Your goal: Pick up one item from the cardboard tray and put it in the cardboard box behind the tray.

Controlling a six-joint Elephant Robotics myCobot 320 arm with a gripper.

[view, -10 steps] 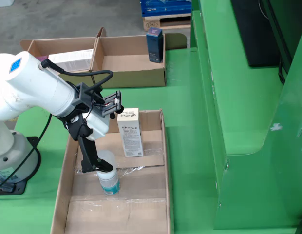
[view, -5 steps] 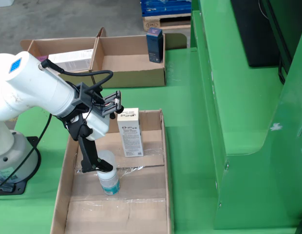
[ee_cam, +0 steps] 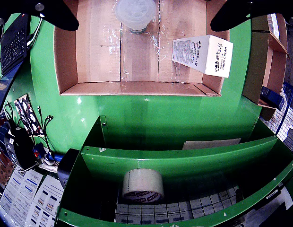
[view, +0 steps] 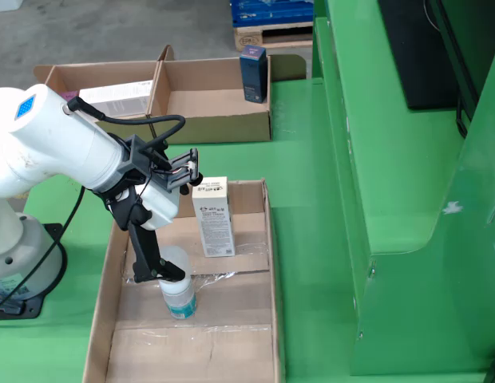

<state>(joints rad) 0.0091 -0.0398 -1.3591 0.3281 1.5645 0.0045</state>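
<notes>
Next, the gripper grabs the clear plastic bottle by its translucent cap [ee_cam: 135, 14] to move the bottle into the cardboard box [ee_cam: 271, 61].
In the view that rides on the gripper, a clear bottle with a translucent cap [ee_cam: 135, 14] stands in the cardboard tray [ee_cam: 66, 61], and a white printed carton [ee_cam: 203, 54] stands to its right. My gripper [ee_cam: 144, 27] is open, its black fingers [ee_cam: 56, 16] wide apart on either side of the bottle, with gaps showing. From the side, the gripper [view: 164, 271] is still above the teal-labelled bottle [view: 178, 299]. The white carton [view: 213, 215] stands upright just behind it in the tray [view: 271, 263]. The divided cardboard box [view: 211, 104] lies beyond the tray.
The divided box holds a white carton [view: 116, 96] and a dark blue carton [view: 253, 62]. A tall green housing [view: 407, 159] rises to the right in the side view. A tape roll [ee_cam: 142, 185] sits on a green shelf, and a keyboard [ee_cam: 13, 42] lies at the left.
</notes>
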